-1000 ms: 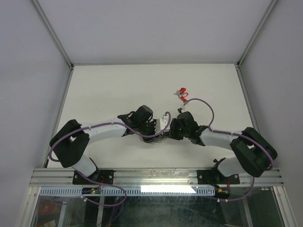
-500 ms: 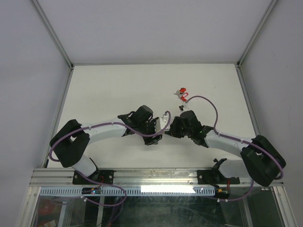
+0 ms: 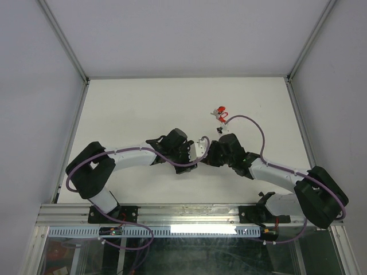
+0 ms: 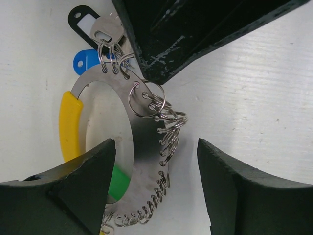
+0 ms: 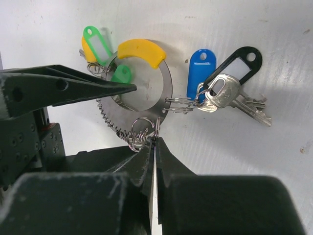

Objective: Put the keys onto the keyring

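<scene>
One finger of my left gripper reaches past the keyring's ringed edge into the keyring's opening, so it is now time to close on that edge.
The keyring [image 5: 164,93] is a flat metal loop with a yellow arc [image 5: 139,50] and several small split rings along its edge. It lies on the white table. A blue tag [image 5: 200,73], a black tag [image 5: 235,62] with keys [image 5: 230,97] and green tags [image 5: 95,41] hang on it. My right gripper [image 5: 155,139] is shut on a small split ring at the loop's edge. My left gripper [image 4: 155,161] is open, its fingers either side of the loop's ringed edge [image 4: 146,147]. In the top view both grippers [image 3: 194,153] [image 3: 208,153] meet and hide the loop.
A red-tagged key bunch [image 3: 219,112] lies loose on the table beyond the right gripper, next to its purple cable [image 3: 246,120]. The right gripper's black fingers [image 4: 195,29] fill the top of the left wrist view. Grey walls close in the table.
The right arm has stretched out, its elbow moving right and down. The left arm's elbow has shifted right. The two grippers have stayed close together over the keyring.
</scene>
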Available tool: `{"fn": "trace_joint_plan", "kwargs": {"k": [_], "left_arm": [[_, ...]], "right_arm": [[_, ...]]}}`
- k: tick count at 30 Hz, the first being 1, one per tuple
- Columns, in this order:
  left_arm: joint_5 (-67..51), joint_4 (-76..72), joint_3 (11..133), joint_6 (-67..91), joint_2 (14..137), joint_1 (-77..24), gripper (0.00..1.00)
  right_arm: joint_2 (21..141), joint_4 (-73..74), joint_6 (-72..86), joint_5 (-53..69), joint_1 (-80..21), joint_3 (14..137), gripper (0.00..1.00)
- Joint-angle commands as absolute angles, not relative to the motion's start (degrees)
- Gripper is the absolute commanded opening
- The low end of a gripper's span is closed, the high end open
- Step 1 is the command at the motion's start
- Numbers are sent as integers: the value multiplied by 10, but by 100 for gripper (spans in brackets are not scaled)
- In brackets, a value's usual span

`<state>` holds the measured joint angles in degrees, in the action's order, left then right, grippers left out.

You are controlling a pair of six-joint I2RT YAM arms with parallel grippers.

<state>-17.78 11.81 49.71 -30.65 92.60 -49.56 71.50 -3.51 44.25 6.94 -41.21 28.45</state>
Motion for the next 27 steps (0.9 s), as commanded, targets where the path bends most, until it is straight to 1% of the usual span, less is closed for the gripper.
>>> {"fn": "trace_joint_plan", "kwargs": {"k": [1,4,8,10,18,19,22,25,27], "left_arm": [[-158,76,504,-328,929,-503,65],[-165,71,503,-333,933,-503,62],[-180,67,507,-337,939,-502,55],[-185,68,510,-338,943,-502,49],[-188,71,513,-339,943,-502,21],[-188,71,514,-339,942,-502,19],[-186,71,516,-334,938,-503,15],[-185,68,516,-327,928,-503,13],[-183,58,513,-318,918,-502,11]], "right_arm": [[692,-60,433,78,-416,306,0],[690,-60,433,81,-416,305,0],[686,-61,435,84,-416,305,0],[684,-61,435,84,-416,304,0],[672,-54,436,75,-416,305,0],[669,-52,436,73,-416,305,2],[654,-37,435,60,-416,307,17],[620,-8,427,31,-416,305,33],[587,9,420,7,-416,300,41]]}}
